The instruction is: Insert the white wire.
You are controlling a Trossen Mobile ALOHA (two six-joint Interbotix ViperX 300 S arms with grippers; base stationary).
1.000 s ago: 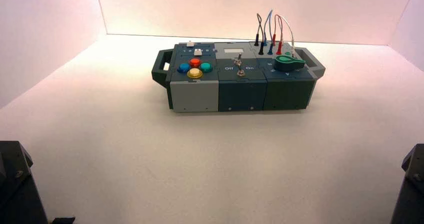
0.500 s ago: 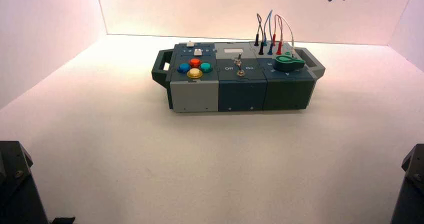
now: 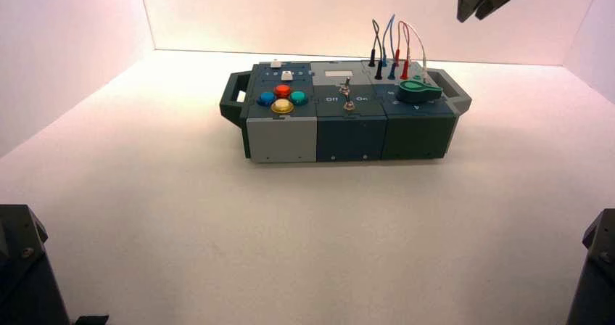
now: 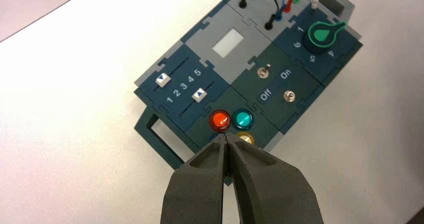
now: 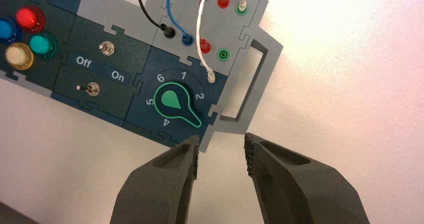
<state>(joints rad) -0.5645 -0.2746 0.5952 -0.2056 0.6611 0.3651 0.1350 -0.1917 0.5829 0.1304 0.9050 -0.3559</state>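
My right gripper is going to pick up the white wire by its loose plug next, to put the wire into the empty green-ringed socket.
The white wire arches over the box's back right corner. One white plug sits in a green-ringed socket. Its other white plug hangs loose above the dial panel, beside an empty green-ringed socket. The wire also shows in the high view. My right gripper is open and empty, high above the box's right handle; in the high view it is at the top right. My left gripper is shut and empty, high above the coloured buttons.
The box stands on a white table with white walls around. Black, blue and red wires are plugged next to the white one. A green knob and two toggle switches lie near the sockets.
My right gripper has come into the high view at the top right and moved lower and leftward. A tip of the left gripper now shows at the top edge.
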